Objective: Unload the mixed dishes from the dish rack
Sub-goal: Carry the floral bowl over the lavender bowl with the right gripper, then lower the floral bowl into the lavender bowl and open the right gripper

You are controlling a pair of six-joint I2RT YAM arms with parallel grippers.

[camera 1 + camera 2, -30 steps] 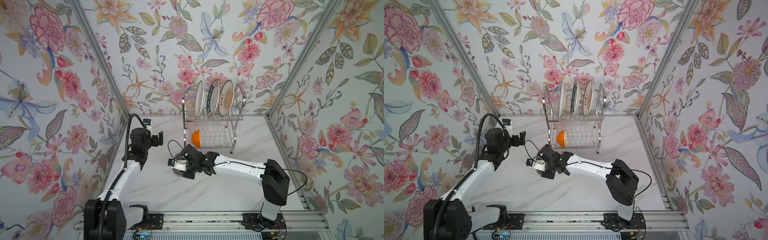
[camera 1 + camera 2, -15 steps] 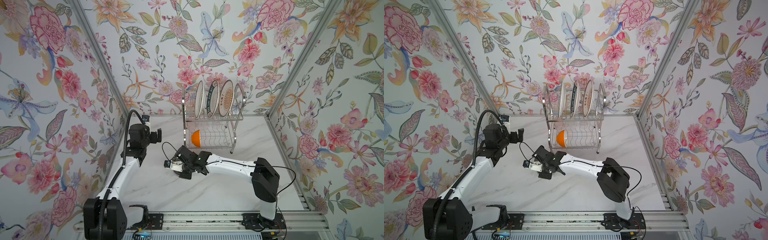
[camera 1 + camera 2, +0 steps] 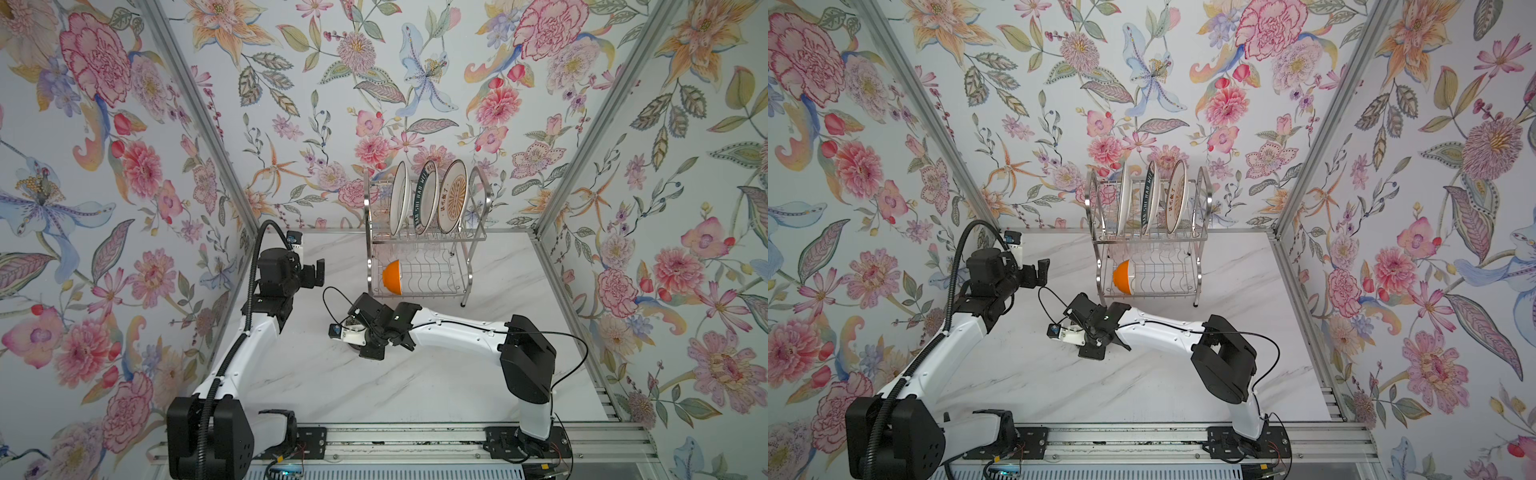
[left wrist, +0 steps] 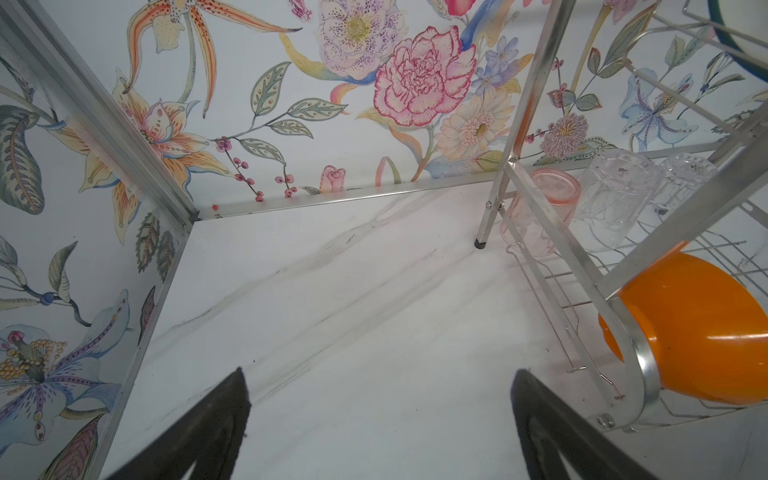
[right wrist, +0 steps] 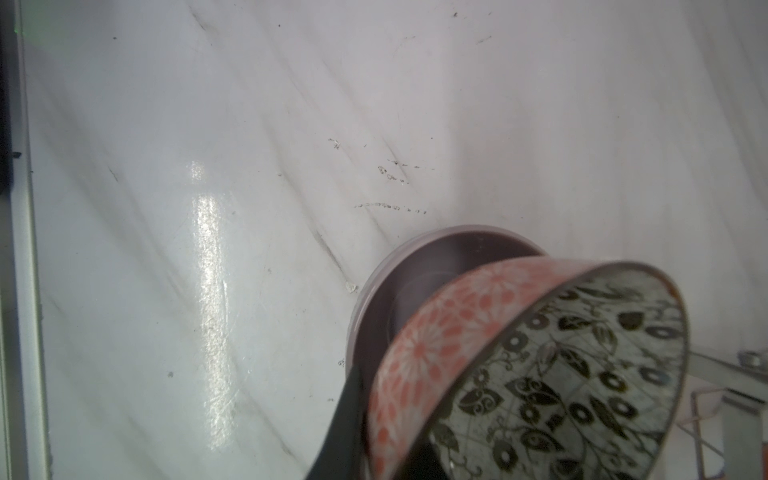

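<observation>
The tilted pink-patterned bowl's outer side lies over the lavender bowl's opening. So it is now time for my right gripper to release the pink-patterned bowl: it would end inside the lavender bowl.
The chrome dish rack (image 3: 473, 239) (image 3: 1200, 239) stands at the back centre. Its top tier holds a white plate (image 3: 400, 197), a green-lettered plate (image 3: 427, 195) and an orange sunburst plate (image 3: 453, 195), all on edge. An orange bowl (image 3: 392, 277) (image 4: 698, 328) lies on its side in the lower tier. Behind it are a pinkish tumbler (image 4: 540, 212) and two clear tumblers (image 4: 611, 199). My right gripper (image 3: 369, 349) (image 5: 386, 436) is shut on the wall of the pink-patterned bowl (image 5: 519, 353), which is tilted over a lavender bowl (image 5: 415, 270) on the table. My left gripper (image 3: 313, 274) (image 4: 380, 374) is open and holds nothing, left of the rack.
Floral walls with aluminium corner posts (image 3: 199, 124) close in the marble table (image 3: 415, 386) on three sides. A metal rail (image 3: 395, 436) runs along the front edge and carries both arm bases.
The right arm's elbow has swung left while its gripper and the pink-patterned bowl stayed about in place. The left gripper has edged slightly toward the back.
</observation>
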